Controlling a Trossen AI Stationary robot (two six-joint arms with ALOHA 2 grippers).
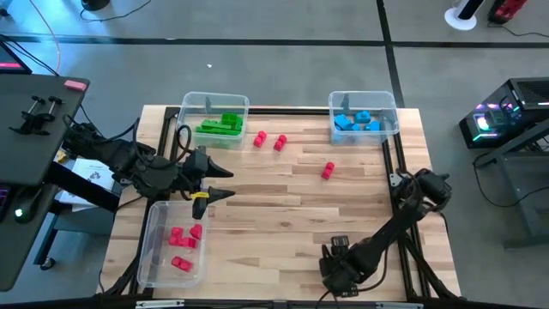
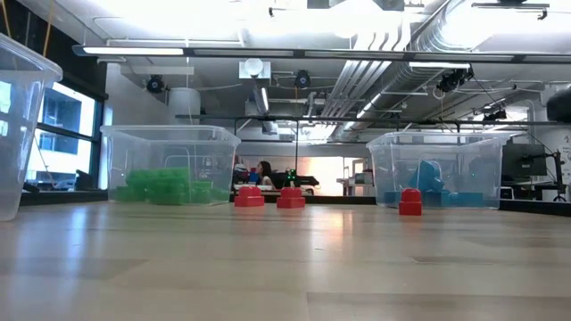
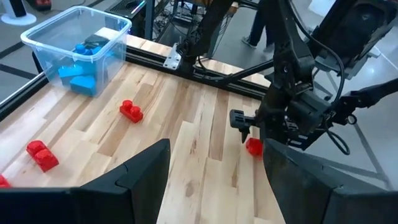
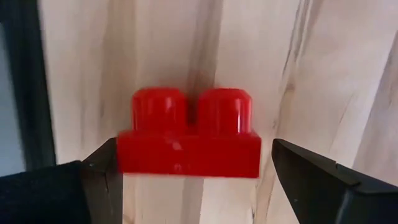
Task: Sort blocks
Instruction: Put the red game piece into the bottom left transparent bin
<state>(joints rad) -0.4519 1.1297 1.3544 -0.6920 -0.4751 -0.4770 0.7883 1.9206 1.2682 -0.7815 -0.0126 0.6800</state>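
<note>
My right gripper has to grab the two-stud block next by its short ends, so that it can sort the block.
My right gripper (image 4: 193,163) is open near the table's near edge (image 1: 341,273) and points down. Its fingers stand at either short end of a red two-stud block (image 4: 189,144), which lies on its side on the wood, studs pointing sideways. The left wrist view shows that block (image 3: 253,147) under the right gripper (image 3: 244,129). My left gripper (image 1: 225,184) hovers open over the table's left middle (image 3: 216,149), holding nothing. Three loose red blocks (image 1: 260,138) (image 1: 280,142) (image 1: 328,171) rest on the far half. My right gripper comes from above, pointing down. One finger (image 4: 102,177) stands right at the red block's short end (image 4: 124,155); whether it touches, I cannot tell. The other finger (image 4: 298,171) is a gap away from the opposite end. The block lies flat on the table.
A clear bin with green blocks (image 1: 214,120) sits at the far left, one with blue blocks (image 1: 364,116) at the far right, and one with red blocks (image 1: 171,245) at the near left. Bare wood lies across the middle. A black frame (image 1: 390,163) edges the table.
</note>
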